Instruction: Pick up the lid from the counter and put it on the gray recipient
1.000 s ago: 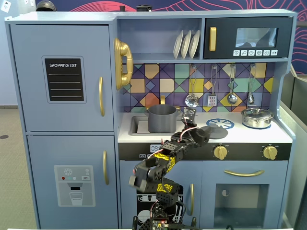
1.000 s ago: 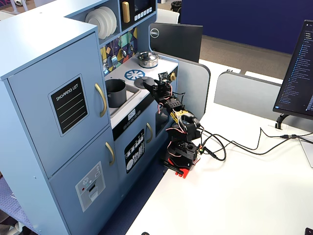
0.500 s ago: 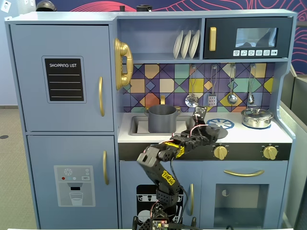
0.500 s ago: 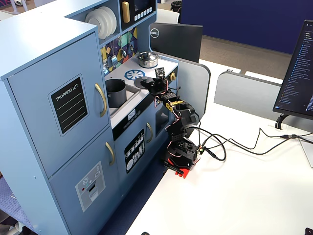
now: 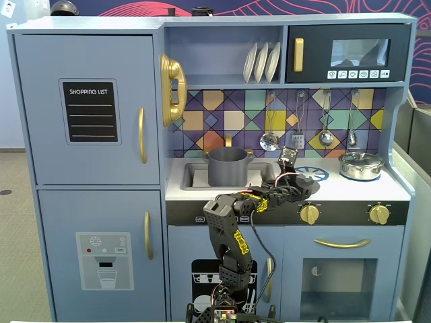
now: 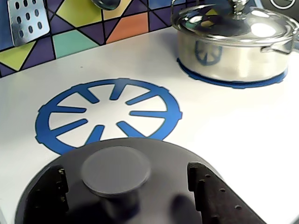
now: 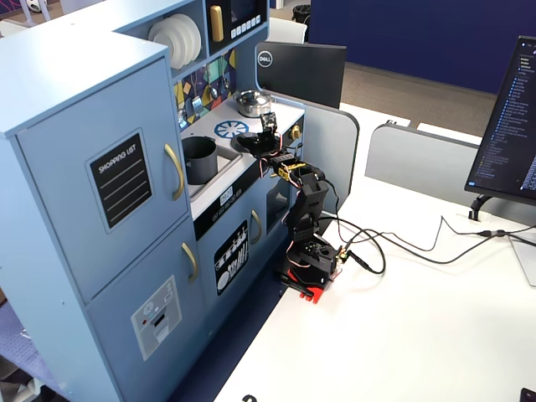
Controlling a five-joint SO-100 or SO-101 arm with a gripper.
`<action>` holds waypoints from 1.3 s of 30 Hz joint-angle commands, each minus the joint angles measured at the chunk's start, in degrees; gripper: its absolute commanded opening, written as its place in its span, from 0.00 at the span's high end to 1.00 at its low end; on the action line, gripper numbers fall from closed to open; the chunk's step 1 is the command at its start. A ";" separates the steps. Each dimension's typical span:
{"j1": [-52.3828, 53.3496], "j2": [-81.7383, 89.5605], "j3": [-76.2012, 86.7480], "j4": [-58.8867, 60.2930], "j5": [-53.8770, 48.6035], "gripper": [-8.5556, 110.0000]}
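Note:
The gripper grabs the dark gray lid's central knob next, to set the lid on the gray pot [image 5: 227, 167] as its cover.
The dark gray lid [image 6: 170, 156] lies flat on the white counter, just in front of the blue burner pattern [image 6: 107, 114]. My gripper [image 6: 128, 170] is open and low over the lid. Its two black fingers [image 6: 210, 196] stand on either side of the central knob [image 6: 114, 168] with a gap on each side. The gray pot [image 5: 227, 167] stands in the sink, left of the gripper [image 5: 291, 176] in a fixed view. In the other fixed view the pot [image 7: 199, 159] is left of the lid [image 7: 249, 144].
A shiny silver pot with a shiny metal lid [image 6: 233, 42] sits on the right burner, also seen in a fixed view [image 5: 361, 165]. Utensils [image 5: 269, 140] hang on the tiled backsplash. The sink rim [image 5: 176, 176] lies between the pot and the counter.

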 commanded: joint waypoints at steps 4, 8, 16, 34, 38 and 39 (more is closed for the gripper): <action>-2.02 -1.85 -5.89 -2.11 0.44 0.75; -2.72 -2.46 -5.54 -1.49 -0.44 0.93; -3.43 -2.02 -4.75 -1.67 0.53 0.93; -8.79 8.61 -23.99 12.92 0.53 0.93; -13.89 11.51 -27.42 18.98 0.88 0.93; -15.29 12.04 -27.86 20.13 0.53 0.93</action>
